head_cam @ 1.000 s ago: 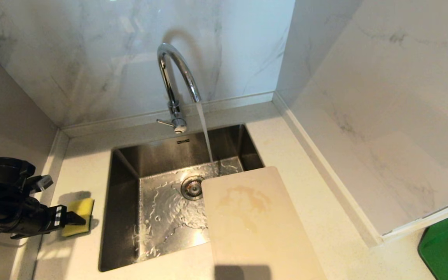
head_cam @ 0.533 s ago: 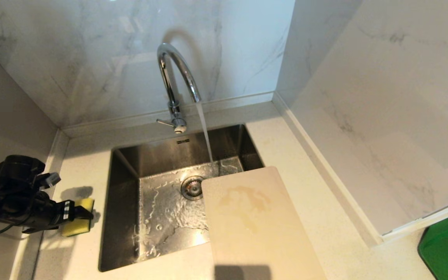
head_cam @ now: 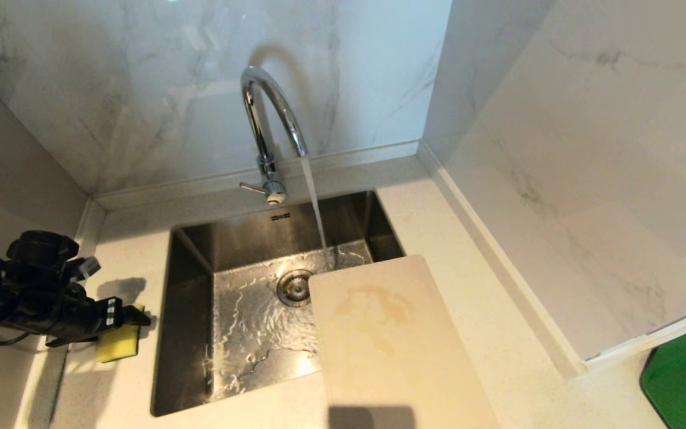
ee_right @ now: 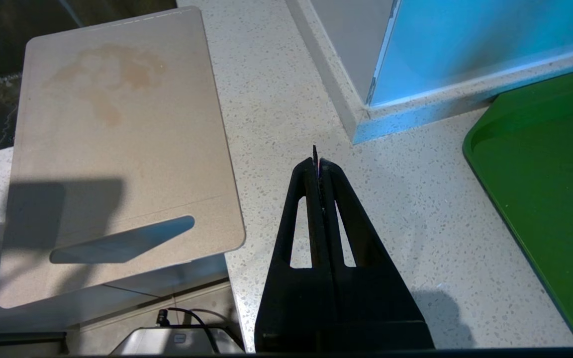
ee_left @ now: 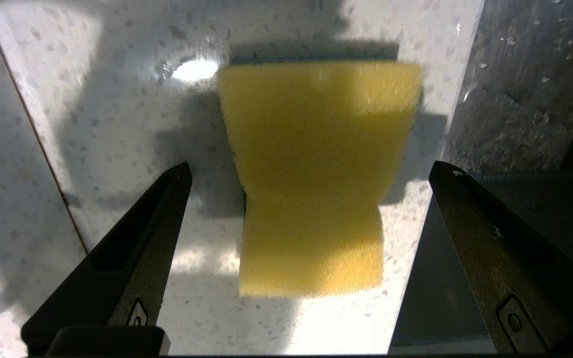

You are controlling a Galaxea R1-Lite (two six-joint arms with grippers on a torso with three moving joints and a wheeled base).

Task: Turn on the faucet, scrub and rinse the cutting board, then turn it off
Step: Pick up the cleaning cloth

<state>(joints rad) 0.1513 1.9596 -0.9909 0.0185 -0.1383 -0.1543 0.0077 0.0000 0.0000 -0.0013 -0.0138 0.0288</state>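
Note:
My left gripper should close on the sponge now, because its fingers reach down on both sides of the yellow sponge's narrowed middle, over the counter.
The chrome gooseneck faucet stands behind the sink, and water streams from its spout into the basin. The beige cutting board lies on the counter at the sink's right, its far end over the basin, a brownish stain on it. On the counter left of the sink lies a yellow sponge. My left gripper hangs open just above it, one finger on each side, touching nothing. My right gripper is shut and empty, over bare counter right of the board's slot handle.
The steel sink is wet, with a drain in its middle. Marble walls close the counter at the back and right, a plain grey one at the left. A green tray lies at the far right.
My left arm has moved forward and down over the sponge, covering more of it in the head view. Water keeps running. The board and right arm have not moved.

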